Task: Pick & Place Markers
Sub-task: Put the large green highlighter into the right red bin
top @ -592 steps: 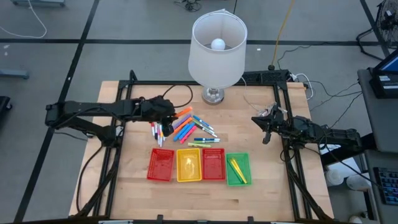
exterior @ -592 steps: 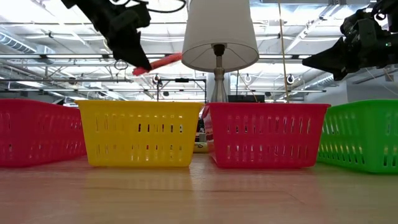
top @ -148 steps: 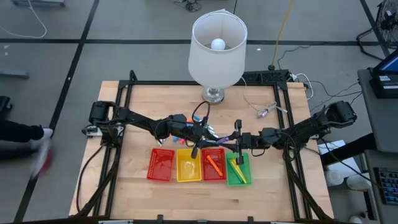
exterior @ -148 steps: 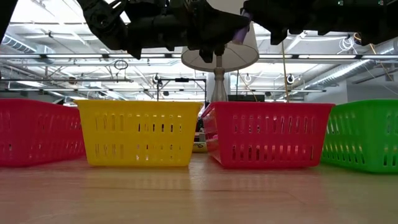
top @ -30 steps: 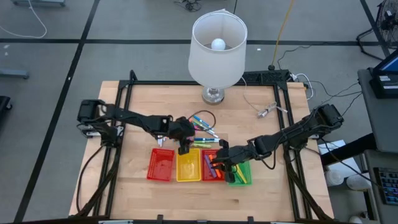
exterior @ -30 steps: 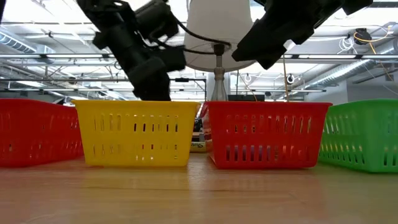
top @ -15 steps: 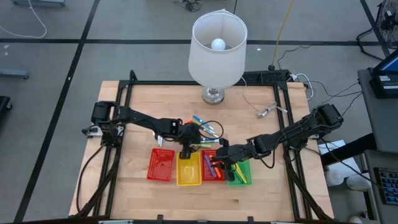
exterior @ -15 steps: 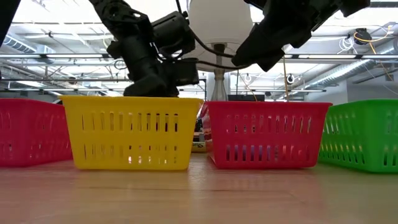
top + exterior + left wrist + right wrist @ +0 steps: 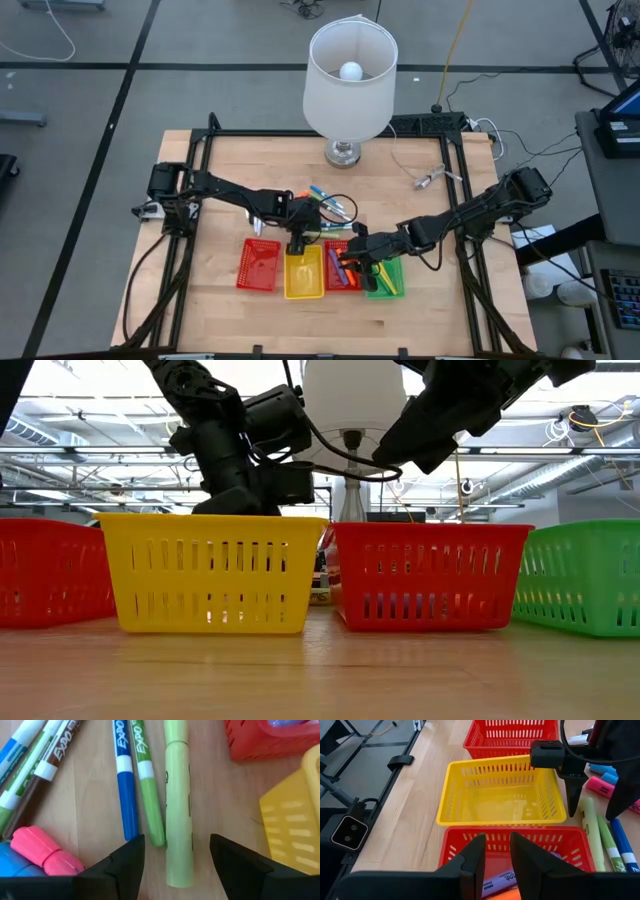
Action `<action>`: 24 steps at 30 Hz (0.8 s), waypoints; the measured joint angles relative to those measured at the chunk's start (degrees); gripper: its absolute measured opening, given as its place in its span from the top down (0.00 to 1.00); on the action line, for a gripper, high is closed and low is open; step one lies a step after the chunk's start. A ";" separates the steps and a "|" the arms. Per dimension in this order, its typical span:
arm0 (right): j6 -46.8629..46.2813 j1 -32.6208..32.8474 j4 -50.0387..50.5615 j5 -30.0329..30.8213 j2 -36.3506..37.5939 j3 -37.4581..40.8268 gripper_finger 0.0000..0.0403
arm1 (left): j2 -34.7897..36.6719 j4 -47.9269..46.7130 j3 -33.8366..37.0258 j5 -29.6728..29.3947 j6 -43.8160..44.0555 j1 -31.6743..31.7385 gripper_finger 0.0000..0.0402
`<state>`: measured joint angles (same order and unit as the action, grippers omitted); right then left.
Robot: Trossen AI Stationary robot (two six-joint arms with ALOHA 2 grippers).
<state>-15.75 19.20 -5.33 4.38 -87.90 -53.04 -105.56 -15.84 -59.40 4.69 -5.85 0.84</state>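
My left gripper's fingers are beside the pale yellow-green marker's body [image 9: 179, 840] in the left wrist view. I should close my left gripper now. Closing now would hold the marker.
Several markers [image 9: 325, 205] lie loose on the wood just beyond the row of trays. My left gripper [image 9: 177, 867] points down over them, open. Its two fingers stand on either side of a pale yellow-green marker [image 9: 177, 815] that lies flat on the table, without touching it. Blue and green markers [image 9: 135, 795] lie beside it. The right wrist view shows the same gripper [image 9: 592, 800] to the right of the yellow tray [image 9: 495, 767]. My right gripper [image 9: 496, 857] hovers over the right-hand red tray [image 9: 520, 837], open by a narrow gap with nothing between its fingers. Purple and orange markers [image 9: 502, 884] lie in that tray.
Four mesh trays stand in a row near the table's front: red [image 9: 258, 265], yellow [image 9: 303, 278], red [image 9: 341, 283] and green [image 9: 388, 280]. The green tray holds yellow markers. A lamp [image 9: 350, 70] stands at the far middle, and a loose cable [image 9: 430, 178] lies at the far right.
My left gripper has moved a little toward the near edge and down among the loose markers behind the yellow tray. The yellow tray has slid slightly toward the near edge. My right gripper has stayed almost still over the red tray for the last second.
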 joint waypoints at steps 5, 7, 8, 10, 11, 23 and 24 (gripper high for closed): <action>0.00 0.00 0.01 0.00 0.00 0.00 0.80 | 0.00 -1.33 0.04 -0.20 -0.26 0.02 0.50; 0.00 0.00 0.01 0.00 0.00 0.00 0.80 | 0.00 -1.11 0.04 -0.20 -0.28 0.04 0.55; -0.01 0.00 0.01 0.00 0.00 0.00 0.80 | 0.00 -1.05 0.04 -0.20 -0.30 0.04 0.59; 0.00 0.00 0.01 0.00 0.00 0.00 0.80 | 0.00 -1.05 0.04 -0.21 -0.59 0.04 0.65; -0.01 0.00 -0.01 0.00 0.00 0.00 0.80 | 0.00 -1.03 0.04 -0.21 -1.09 0.04 0.69; -0.02 0.00 0.01 0.00 0.00 0.00 0.80 | 0.00 -0.81 0.04 -2.53 -1.53 0.76 0.80; -0.02 0.00 0.01 0.00 0.00 0.00 0.80 | 0.04 -0.83 0.04 -3.28 -1.55 0.76 0.80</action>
<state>-15.77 19.20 -5.32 4.38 -87.90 -53.04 -105.52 -16.66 -59.35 1.41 -7.40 1.61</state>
